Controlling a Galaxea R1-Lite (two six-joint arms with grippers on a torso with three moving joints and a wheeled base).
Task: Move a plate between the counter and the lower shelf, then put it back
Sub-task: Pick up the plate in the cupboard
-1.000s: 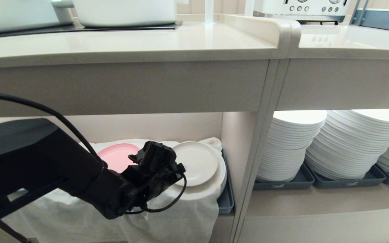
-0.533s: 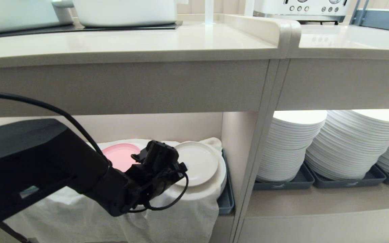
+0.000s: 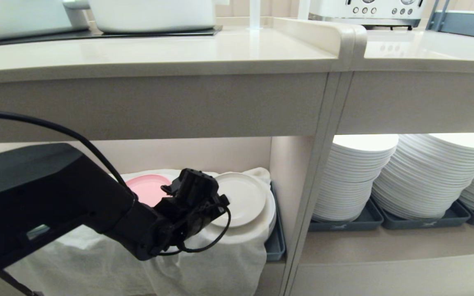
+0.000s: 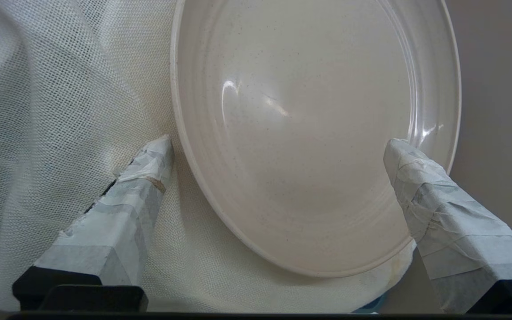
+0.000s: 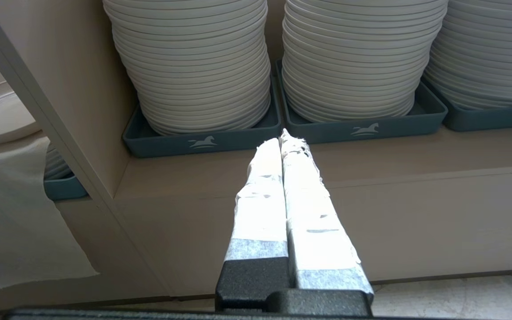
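Note:
I next need to grab the cream plate by its rim (image 3: 221, 175) with my left gripper, to carry it from the lower shelf (image 3: 179, 154) to the counter.
The cream plate (image 3: 241, 197) lies flat on the white cloth (image 3: 220, 255) inside the lower shelf (image 3: 179, 154), below the counter (image 3: 159, 53). My left gripper (image 3: 219, 204) reaches into that bay from the left and stands open at the plate's near edge. In the left wrist view the plate (image 4: 309, 133) fills the space between the taped fingers. One fingertip (image 4: 160, 149) rests over the cloth (image 4: 60, 111) just outside the rim. The other (image 4: 396, 151) sits by the opposite rim. Neither presses the plate. My right gripper (image 5: 289, 135) is shut and empty, parked low before the neighbouring bay.
A pink plate (image 3: 148, 189) lies on the cloth left of the cream one, partly behind my arm. A beige post (image 3: 315, 164) divides the bays. Tall white plate stacks (image 3: 360, 176) in dark-grey trays (image 3: 344, 225) fill the right bay. White pots (image 3: 154, 14) and a toaster (image 3: 368, 10) stand on top.
My left arm has crept slightly right, further toward the plate, with its jaws still open. The plate and the right arm have not moved.

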